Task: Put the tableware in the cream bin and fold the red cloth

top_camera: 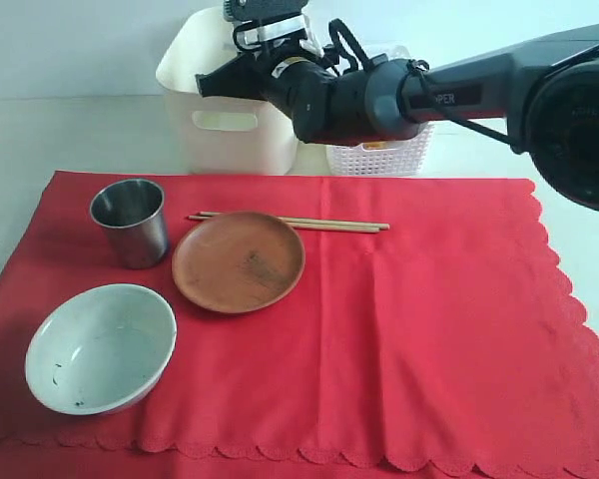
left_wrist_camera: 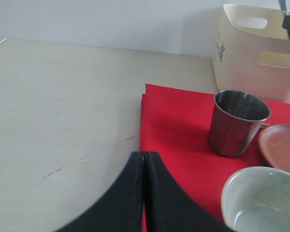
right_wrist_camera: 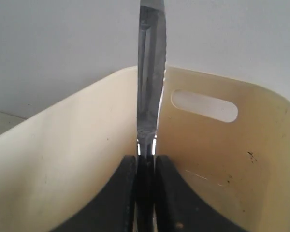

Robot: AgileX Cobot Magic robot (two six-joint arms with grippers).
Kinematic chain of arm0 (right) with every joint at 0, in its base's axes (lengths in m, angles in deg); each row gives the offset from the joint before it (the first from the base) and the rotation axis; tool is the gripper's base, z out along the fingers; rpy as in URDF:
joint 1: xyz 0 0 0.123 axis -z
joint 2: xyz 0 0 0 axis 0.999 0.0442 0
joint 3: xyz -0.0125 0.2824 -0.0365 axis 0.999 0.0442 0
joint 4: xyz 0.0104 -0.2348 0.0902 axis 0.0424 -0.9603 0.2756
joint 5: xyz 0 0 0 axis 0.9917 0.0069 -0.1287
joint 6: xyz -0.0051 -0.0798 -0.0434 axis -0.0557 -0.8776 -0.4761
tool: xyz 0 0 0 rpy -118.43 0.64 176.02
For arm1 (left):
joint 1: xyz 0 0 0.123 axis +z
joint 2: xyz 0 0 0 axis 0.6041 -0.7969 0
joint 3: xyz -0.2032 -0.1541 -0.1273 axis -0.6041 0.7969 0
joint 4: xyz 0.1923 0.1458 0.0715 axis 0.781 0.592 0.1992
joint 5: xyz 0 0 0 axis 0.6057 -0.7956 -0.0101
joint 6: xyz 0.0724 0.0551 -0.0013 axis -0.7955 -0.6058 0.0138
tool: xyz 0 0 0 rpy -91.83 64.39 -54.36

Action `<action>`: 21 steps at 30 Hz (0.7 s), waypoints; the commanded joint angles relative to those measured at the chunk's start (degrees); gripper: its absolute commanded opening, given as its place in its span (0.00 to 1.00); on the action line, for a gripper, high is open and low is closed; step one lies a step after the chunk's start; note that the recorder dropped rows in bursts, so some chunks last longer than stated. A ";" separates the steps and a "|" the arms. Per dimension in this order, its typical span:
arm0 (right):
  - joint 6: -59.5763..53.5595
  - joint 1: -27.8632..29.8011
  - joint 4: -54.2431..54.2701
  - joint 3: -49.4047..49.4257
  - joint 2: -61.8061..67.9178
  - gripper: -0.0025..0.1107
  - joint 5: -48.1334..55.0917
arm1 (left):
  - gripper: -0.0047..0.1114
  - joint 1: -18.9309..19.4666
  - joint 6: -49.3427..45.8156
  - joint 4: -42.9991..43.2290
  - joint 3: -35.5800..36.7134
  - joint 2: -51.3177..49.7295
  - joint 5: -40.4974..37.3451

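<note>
My right gripper opens next, since the metal knife (right_wrist_camera: 151, 72) reaches down inside the cream bin's sides and the knife would stay in the bin.
My right gripper (right_wrist_camera: 146, 157) is shut on the metal knife (right_wrist_camera: 151, 72), whose blade points out over the cream bin (right_wrist_camera: 63, 159). From outside, that gripper (top_camera: 212, 84) hangs over the cream bin (top_camera: 230, 140) at the back. On the red cloth (top_camera: 419, 329) lie the steel cup (top_camera: 130, 222), the brown plate (top_camera: 239, 261), the pale bowl (top_camera: 100, 347) and the two chopsticks (top_camera: 309, 223). My left gripper (left_wrist_camera: 144, 155) is shut and empty, at the cloth's (left_wrist_camera: 174, 130) edge near the cup (left_wrist_camera: 237, 123) and bowl (left_wrist_camera: 263, 200). The wooden spoon is out of view.
A white lattice basket (top_camera: 384, 155) stands to the right of the cream bin, partly behind my right arm (top_camera: 459, 95). Bare pale table (left_wrist_camera: 63, 111) lies beside the cloth. The cloth's scalloped edge runs along the front and right.
</note>
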 commanded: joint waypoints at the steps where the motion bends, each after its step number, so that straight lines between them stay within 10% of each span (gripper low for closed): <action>1: -0.90 0.19 1.15 -0.35 0.36 0.08 1.34 | 0.04 0.10 0.01 -0.31 0.18 0.35 0.50; 10: -0.90 0.19 1.15 -0.35 -4.12 0.36 1.34 | 0.04 0.10 0.01 -0.31 0.18 0.35 0.50; 21: -0.90 0.19 1.36 -0.35 -14.35 0.38 11.06 | 0.04 0.10 0.01 -0.31 0.18 0.35 0.50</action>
